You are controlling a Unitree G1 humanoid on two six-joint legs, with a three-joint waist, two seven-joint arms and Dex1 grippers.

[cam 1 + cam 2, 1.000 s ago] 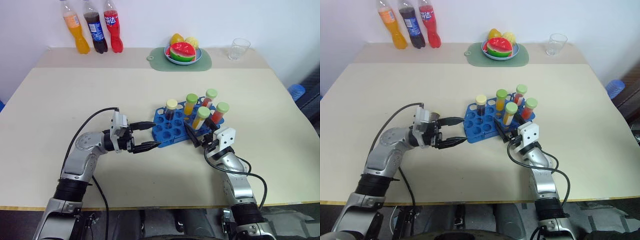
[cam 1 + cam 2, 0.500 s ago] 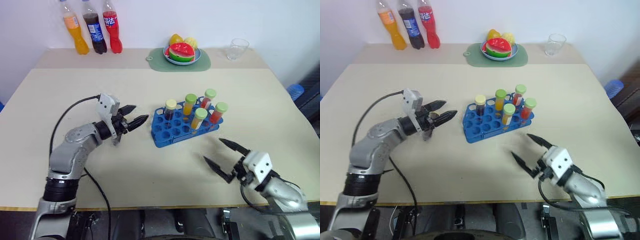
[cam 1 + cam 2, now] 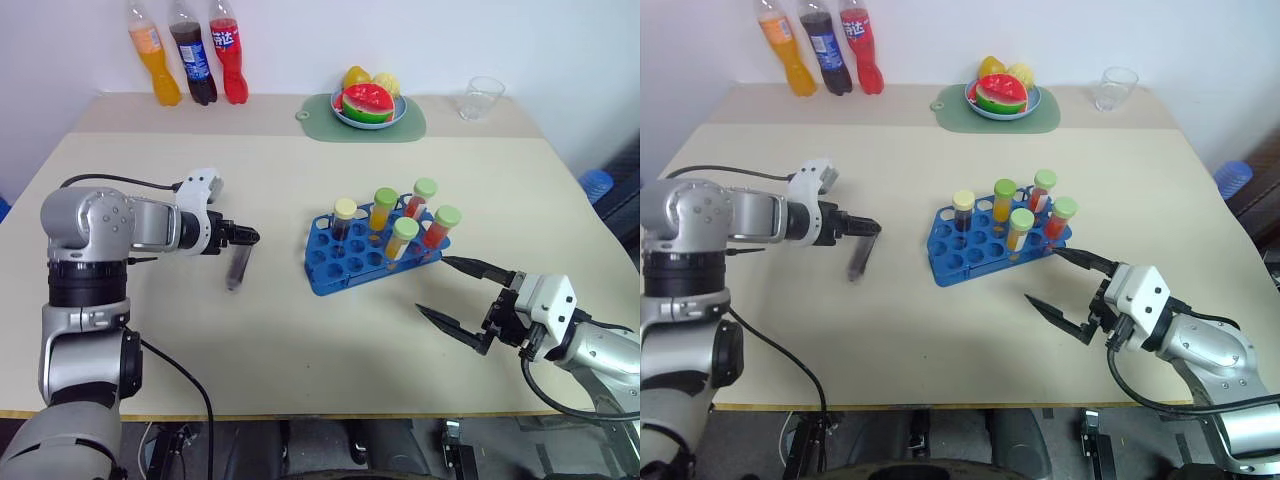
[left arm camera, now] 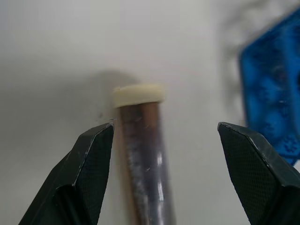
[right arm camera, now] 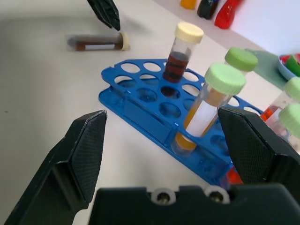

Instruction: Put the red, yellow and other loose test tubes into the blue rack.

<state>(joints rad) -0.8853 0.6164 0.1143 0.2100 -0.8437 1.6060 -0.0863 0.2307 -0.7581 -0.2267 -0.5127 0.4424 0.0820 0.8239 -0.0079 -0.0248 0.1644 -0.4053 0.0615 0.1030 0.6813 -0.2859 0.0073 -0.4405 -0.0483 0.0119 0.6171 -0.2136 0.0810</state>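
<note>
My left gripper should go about 2 cm lower before closing. It would miss now, as bare table shows between its fingers and the dark tube below in the left wrist view.
A loose test tube (image 3: 236, 268) with dark brown liquid and a cream cap (image 4: 138, 95) lies flat on the table, left of the blue rack (image 3: 345, 272). My left gripper (image 3: 249, 236) hangs over its capped end, open, with a finger on either side of the tube and not touching it. The rack holds a dark tube with a cream cap (image 3: 343, 216), two yellow tubes (image 3: 383, 206) and two red tubes (image 3: 441, 224) with green caps. My right gripper (image 3: 432, 285) is open and empty, just off the rack's front right corner.
Three soda bottles (image 3: 190, 55) stand at the back left. A plate of fruit (image 3: 368, 103) on a green mat and a clear glass (image 3: 481, 97) sit at the back. The table's front edge (image 3: 300, 412) runs close under my right arm.
My left gripper has drawn away from the rack to the left and tipped down over the loose tube. The right gripper has pulled back from the rack toward the front right.
</note>
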